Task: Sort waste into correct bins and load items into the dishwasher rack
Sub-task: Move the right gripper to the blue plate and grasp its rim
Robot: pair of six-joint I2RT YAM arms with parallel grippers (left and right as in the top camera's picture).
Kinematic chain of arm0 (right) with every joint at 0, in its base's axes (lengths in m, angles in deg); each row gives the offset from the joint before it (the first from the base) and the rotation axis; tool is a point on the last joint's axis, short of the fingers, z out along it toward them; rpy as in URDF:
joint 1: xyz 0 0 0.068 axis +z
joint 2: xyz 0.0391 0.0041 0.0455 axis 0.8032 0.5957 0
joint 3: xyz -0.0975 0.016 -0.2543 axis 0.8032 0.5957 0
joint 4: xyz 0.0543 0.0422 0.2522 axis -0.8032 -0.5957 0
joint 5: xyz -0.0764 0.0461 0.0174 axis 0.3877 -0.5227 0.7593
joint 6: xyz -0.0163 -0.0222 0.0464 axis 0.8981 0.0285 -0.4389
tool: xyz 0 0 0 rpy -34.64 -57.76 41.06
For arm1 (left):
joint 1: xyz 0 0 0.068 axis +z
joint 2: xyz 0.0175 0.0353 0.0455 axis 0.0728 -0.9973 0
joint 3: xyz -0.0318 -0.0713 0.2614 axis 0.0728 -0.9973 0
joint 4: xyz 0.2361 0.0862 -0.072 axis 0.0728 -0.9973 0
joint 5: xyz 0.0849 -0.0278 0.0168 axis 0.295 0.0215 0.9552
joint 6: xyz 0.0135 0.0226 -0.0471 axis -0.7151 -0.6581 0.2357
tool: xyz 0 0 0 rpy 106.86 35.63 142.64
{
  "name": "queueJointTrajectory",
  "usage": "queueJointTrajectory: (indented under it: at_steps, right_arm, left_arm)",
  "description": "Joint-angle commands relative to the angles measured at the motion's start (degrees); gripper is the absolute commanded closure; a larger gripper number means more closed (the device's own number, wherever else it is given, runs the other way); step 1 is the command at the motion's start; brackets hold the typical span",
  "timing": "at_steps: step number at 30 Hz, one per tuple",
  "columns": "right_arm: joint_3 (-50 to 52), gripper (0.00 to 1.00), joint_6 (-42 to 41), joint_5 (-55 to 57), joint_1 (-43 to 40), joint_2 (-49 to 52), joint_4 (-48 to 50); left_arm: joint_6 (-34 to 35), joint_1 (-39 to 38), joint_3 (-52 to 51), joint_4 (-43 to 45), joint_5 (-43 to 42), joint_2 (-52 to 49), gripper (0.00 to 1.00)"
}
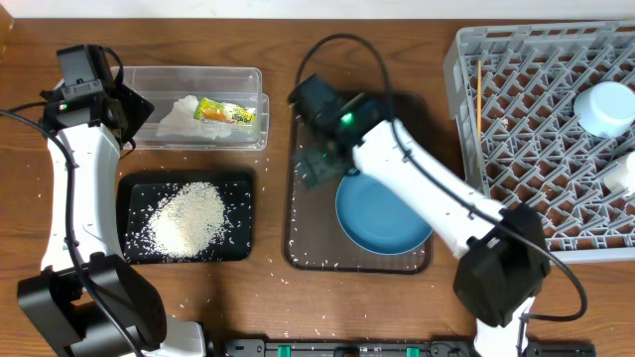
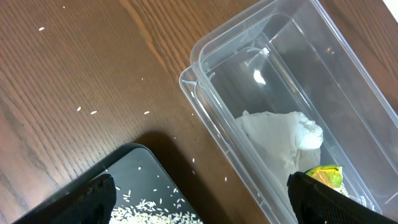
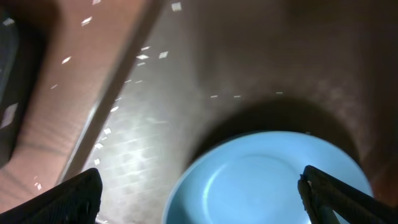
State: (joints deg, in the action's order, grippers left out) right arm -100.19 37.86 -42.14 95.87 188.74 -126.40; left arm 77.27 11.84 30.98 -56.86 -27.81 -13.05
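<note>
I need to grab the dark-blue dish by its rim [image 1: 340,202] [image 3: 189,174] with my right gripper next. The opposite edge then stays free to go into the dishwasher rack.
The blue dish [image 1: 382,213] lies on the brown serving tray [image 1: 313,233]. My right gripper [image 1: 317,167] hangs open and empty over the dish's left rim; in the right wrist view the dish [image 3: 267,180] lies between my open fingers [image 3: 199,190]. My left gripper [image 1: 129,109] is open and empty by the left end of the clear tub [image 1: 139,74], which holds the white tissue [image 2: 280,134] and the yellow-green wrapper [image 2: 326,175]. Rice [image 1: 189,216] is heaped in the black tray [image 1: 134,188]. The grey rack [image 1: 516,188] holds chopsticks [image 1: 479,99], a pale bowl [image 1: 605,107] and a white cup [image 1: 621,174].
Loose rice grains lie scattered on the wooden table [image 2: 93,68] around the black tray [image 2: 134,171], and on the brown serving tray's floor [image 3: 143,56]. The rack fills the right side up to the table's edge.
</note>
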Motion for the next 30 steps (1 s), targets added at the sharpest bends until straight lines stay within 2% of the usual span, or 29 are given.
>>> queueJointTrajectory:
  at_steps: [1, 6, 8, 13, 21, 25, 27, 30]
  right_arm:
    - [0.66, 0.01, -3.63, 3.52, 2.49, 1.81, -0.61]
    - [4.20, 0.04, -10.78, 3.52, 4.15, 3.23, -1.29]
    - [6.56, 0.12, -13.05, 3.41, 4.26, 3.39, -1.20]
    - [11.67, 0.21, -14.95, 1.68, 4.26, 3.39, -1.33]
    - [18.64, 0.44, -15.12, -2.86, 4.42, 3.41, 2.16]
    - [19.76, 0.66, -15.15, -2.91, 4.94, 3.41, 4.00]
    - [19.69, 0.72, -15.10, -2.89, 5.27, 3.41, 4.72]
    - [18.49, 0.76, -14.23, -2.93, 5.16, 3.41, 4.42]
  left_arm:
    - [-0.11, 0.04, 0.35, -0.37, 0.13, 0.92, 0.09]
    - [-0.11, 0.04, 0.35, -0.37, 0.13, 0.92, 0.09]
    - [-0.11, 0.04, 0.35, -0.37, 0.13, 0.92, 0.09]
    - [-0.09, 0.04, 0.35, -0.37, 0.13, 0.92, 0.09]
    - [-0.11, 0.04, 0.35, -0.37, 0.13, 0.92, 0.09]
    - [-0.11, 0.04, 0.35, -0.37, 0.13, 0.92, 0.09]
    - [-0.09, 0.04, 0.35, -0.37, 0.13, 0.92, 0.09]
    - [-0.09, 0.04, 0.35, -0.37, 0.13, 0.92, 0.09]
